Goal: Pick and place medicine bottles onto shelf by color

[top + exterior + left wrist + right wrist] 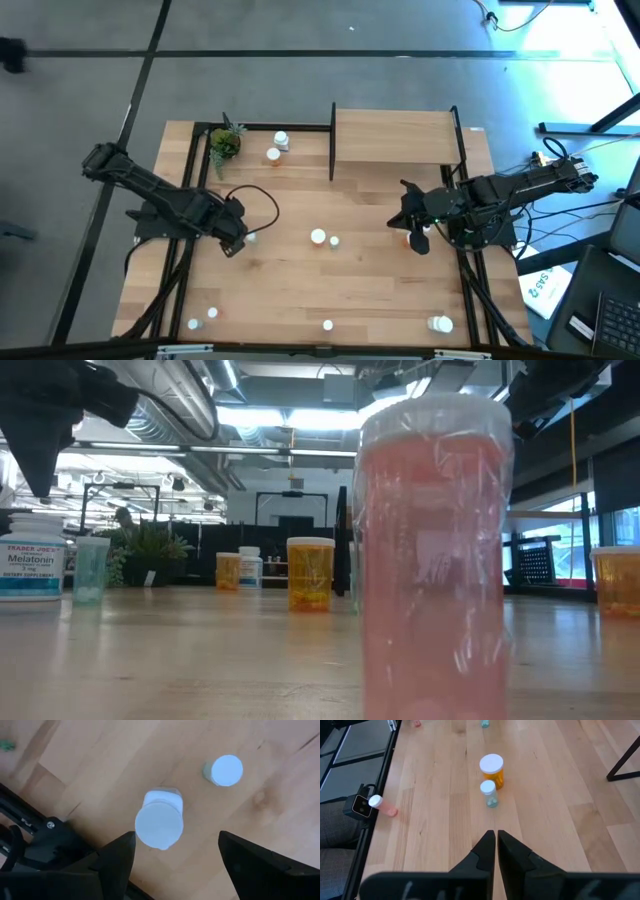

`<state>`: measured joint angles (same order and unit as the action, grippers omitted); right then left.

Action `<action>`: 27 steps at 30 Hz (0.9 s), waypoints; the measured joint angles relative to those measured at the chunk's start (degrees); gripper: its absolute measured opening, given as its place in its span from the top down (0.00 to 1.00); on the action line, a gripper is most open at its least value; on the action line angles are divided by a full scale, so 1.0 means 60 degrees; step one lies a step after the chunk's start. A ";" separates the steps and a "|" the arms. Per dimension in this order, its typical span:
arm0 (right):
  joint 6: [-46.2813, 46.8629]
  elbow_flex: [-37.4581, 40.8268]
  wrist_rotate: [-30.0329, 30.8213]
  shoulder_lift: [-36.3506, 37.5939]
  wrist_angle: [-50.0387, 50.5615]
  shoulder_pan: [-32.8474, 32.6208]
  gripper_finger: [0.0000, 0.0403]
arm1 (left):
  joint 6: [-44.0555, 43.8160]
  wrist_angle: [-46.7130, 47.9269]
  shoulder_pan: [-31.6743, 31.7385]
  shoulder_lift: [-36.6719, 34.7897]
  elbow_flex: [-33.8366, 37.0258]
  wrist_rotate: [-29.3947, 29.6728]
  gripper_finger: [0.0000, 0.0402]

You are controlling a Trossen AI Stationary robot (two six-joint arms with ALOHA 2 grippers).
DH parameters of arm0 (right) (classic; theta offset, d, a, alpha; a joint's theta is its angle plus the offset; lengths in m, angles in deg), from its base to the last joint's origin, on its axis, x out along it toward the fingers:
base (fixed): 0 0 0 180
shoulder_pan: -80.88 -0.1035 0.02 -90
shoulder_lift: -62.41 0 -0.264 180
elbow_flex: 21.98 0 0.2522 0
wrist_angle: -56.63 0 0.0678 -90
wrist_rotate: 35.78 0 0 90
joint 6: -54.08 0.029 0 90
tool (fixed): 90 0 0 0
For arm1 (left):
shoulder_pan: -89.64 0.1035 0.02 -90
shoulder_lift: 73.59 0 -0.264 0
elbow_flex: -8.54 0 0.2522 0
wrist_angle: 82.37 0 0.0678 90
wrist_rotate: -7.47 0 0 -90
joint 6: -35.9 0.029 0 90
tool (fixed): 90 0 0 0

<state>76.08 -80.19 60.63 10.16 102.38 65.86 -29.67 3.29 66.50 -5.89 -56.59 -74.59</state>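
My left fingers are above the white cap (250, 237) with bare wood between them, so they should lower, then close.
My left gripper (238, 238) (177, 851) points down, open, over a white bottle with a white cap (159, 822) (35, 565) that stands on the table. Its two fingers stand on either side of the cap, above it and apart from it. A small green bottle (226, 770) (90, 567) stands just beside the white one. My right gripper (418, 242) (496, 837) hangs shut and empty above the table, in front of the shelf (395, 140). An orange bottle (492, 767) (318, 237) and a small green one (489, 793) stand ahead of it.
A potted plant (225, 143) and two bottles (277, 147) stand at the far edge, left of the shelf. A pink bottle (432, 560) (328, 324) stands at the near edge. More bottles stand at the near left (203, 318) and near right (440, 323).
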 joint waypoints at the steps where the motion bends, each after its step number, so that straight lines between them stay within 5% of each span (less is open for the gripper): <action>1: 0.0000 0.0000 0.0000 0.0000 0.0000 0.0000 0.94 | 0.0032 0.0003 0.0030 0.0000 0.0000 0.0003 0.31; 27: 0.0000 0.0000 0.0000 0.0000 0.0000 0.0000 0.94 | 0.0024 -0.1100 0.0339 0.0000 0.1319 -0.0352 0.31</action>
<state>76.08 -80.19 60.63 10.16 102.38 65.86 -29.53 -3.30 68.54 -5.89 -48.68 -76.70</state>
